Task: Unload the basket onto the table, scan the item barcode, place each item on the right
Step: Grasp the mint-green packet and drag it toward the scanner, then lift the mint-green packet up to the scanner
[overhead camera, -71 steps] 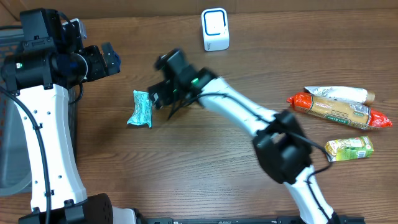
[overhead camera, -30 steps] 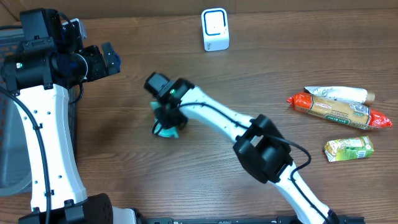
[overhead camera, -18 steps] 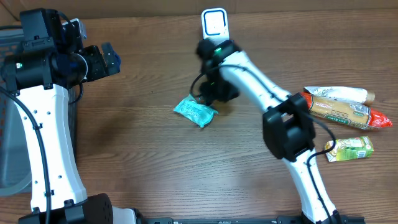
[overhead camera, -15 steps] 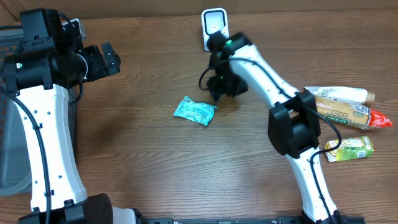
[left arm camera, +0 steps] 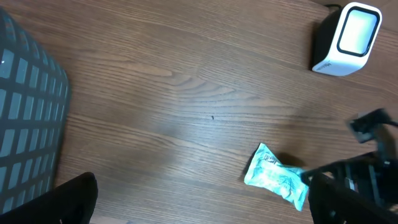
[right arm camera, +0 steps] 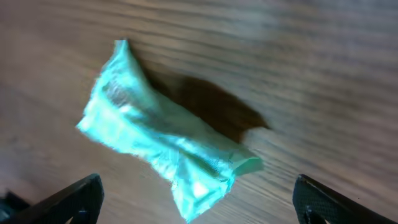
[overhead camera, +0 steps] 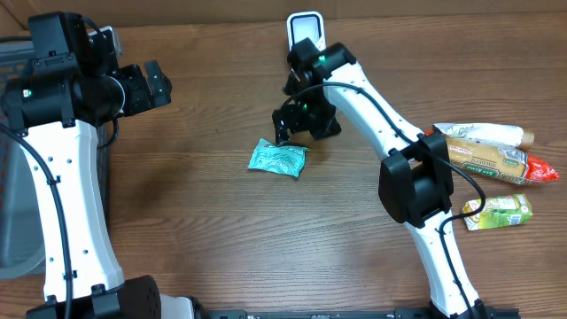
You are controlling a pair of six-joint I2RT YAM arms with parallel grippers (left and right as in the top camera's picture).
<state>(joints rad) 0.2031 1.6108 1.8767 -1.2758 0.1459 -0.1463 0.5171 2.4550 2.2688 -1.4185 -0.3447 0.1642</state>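
I need to grab the crumpled teal packet (overhead camera: 277,159) by its nearest end with my right gripper, so the rest stays uncovered to scan.
A crumpled teal packet (overhead camera: 277,159) lies free on the wooden table, below and left of the white barcode scanner (overhead camera: 306,27) at the back edge. My right gripper (overhead camera: 299,129) hovers just above and behind the packet, open and holding nothing. In the right wrist view the packet (right arm camera: 161,137) lies on the wood between and ahead of the wide-spread fingers of that gripper (right arm camera: 199,208). My left gripper (overhead camera: 151,84) stays high at the far left, open and empty. In its wrist view, the left gripper (left arm camera: 205,208) looks over the packet (left arm camera: 278,179) and the scanner (left arm camera: 348,37).
At the right side lie a white tube (overhead camera: 478,133), a red and tan package (overhead camera: 483,157) and a green pouch (overhead camera: 496,211). A grey mesh basket (left arm camera: 25,137) stands at the left edge, beside the left arm.
My right gripper carried the teal packet from the left to the middle of the table, then opened and let it go. The packet now lies on the wood. The left arm has not moved.
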